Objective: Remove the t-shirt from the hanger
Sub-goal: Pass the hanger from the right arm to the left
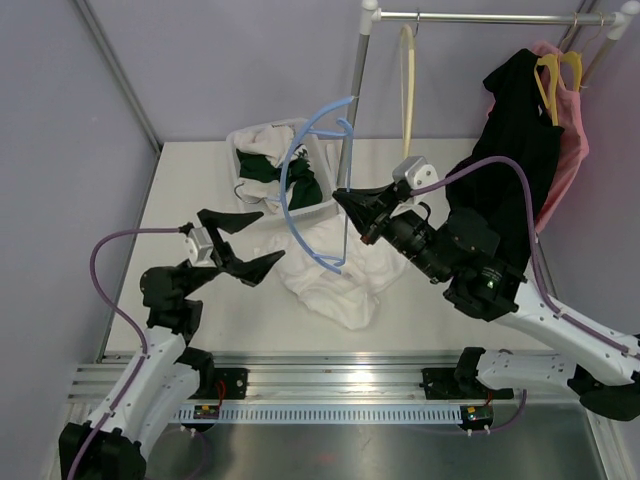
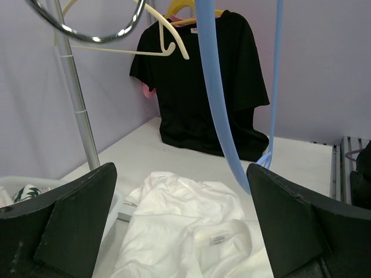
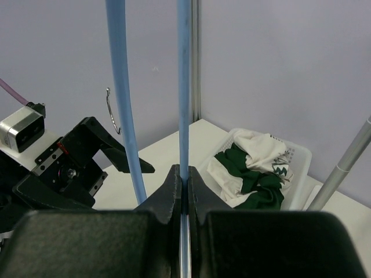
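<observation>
The bare blue hanger should be held by its metal hook, so my left gripper needs to grab it there next. My right gripper already holds the bar, and the hook is free for the handover.
A white t-shirt [image 1: 335,278] lies crumpled on the table, off the hanger; it also shows in the left wrist view [image 2: 185,223] between my open fingers. My right gripper [image 1: 348,204] is shut on the bar of a bare blue hanger [image 1: 300,170] and holds it in the air above the shirt. The hanger's bar [image 3: 184,87] runs up from the closed jaws in the right wrist view. My left gripper [image 1: 245,245] is open and empty, just left of the shirt, high over the table.
A white basket [image 1: 262,142] with green and white clothes stands at the back. A clothes rail [image 1: 480,17] carries a cream hanger [image 1: 407,80], a black t-shirt [image 1: 515,150] and a pink garment [image 1: 572,140] at the back right.
</observation>
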You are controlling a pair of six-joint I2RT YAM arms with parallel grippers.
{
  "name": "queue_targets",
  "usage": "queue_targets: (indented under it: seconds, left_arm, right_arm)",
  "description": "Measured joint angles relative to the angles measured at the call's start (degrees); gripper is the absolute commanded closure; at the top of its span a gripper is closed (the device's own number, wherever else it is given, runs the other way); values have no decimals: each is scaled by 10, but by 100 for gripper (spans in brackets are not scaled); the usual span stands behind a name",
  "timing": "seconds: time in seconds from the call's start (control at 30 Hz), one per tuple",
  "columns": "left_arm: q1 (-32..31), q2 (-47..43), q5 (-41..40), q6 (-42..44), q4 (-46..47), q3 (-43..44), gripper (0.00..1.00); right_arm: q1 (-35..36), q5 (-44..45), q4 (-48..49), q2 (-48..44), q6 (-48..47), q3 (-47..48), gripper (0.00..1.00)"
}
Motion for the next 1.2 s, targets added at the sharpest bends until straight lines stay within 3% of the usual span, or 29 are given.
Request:
queue_targets:
  seconds: [0.27, 0.4, 0.57, 0.9, 1.2]
  left_arm:
    - [64, -1, 128, -31, 19, 32, 1]
    - [101, 63, 186, -126, 122, 65, 1]
    - [145, 165, 233, -327, 225, 94, 7]
    - [156, 151, 250, -442, 263, 100, 6]
    - [157, 101, 251, -460, 280, 100, 32]
  right_arm:
    - [0, -2, -32, -67, 7, -16, 100]
    - [0, -4, -54, -91, 14, -18, 100]
    - [0, -13, -86, -98, 20, -18, 100]
    - [0, -24, -114, -90, 28, -40, 100]
    - [0, -30, -115, -78, 32, -44, 100]
